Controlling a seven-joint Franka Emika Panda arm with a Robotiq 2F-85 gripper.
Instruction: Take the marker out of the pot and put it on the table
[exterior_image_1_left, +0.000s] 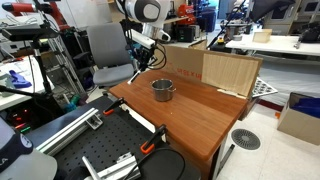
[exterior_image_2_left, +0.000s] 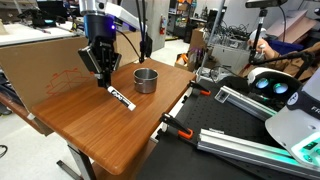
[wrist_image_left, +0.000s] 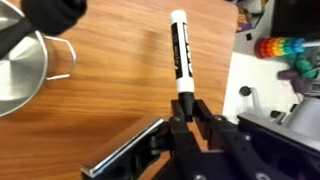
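Observation:
The marker hangs slanted above the open table and would drop short if released now, so my gripper should lower it onto the table first.
The marker (exterior_image_2_left: 122, 98) is white with a black label and a dark end. It lies slanted, low over the reddish-brown table (exterior_image_2_left: 110, 135), its far end at the wood. My gripper (exterior_image_2_left: 104, 82) is shut on the marker's dark end; the wrist view shows the fingers (wrist_image_left: 185, 103) clasping it, with the marker (wrist_image_left: 180, 50) stretching away over the table (wrist_image_left: 110, 90). The shiny silver pot (exterior_image_2_left: 146, 79) stands a short way beside the gripper and looks empty. The pot also shows in the wrist view (wrist_image_left: 20, 70) and in an exterior view (exterior_image_1_left: 163, 90), on the table (exterior_image_1_left: 205, 115). The marker shows there too.
A pale plywood board (exterior_image_1_left: 232, 72) and a cardboard box (exterior_image_1_left: 185, 58) stand along the table's back edge. Orange clamps (exterior_image_2_left: 176, 128) grip the edge of the black perforated board by silver metal rails. A white surface with a rainbow-coloured object (wrist_image_left: 280, 48) lies past the table edge.

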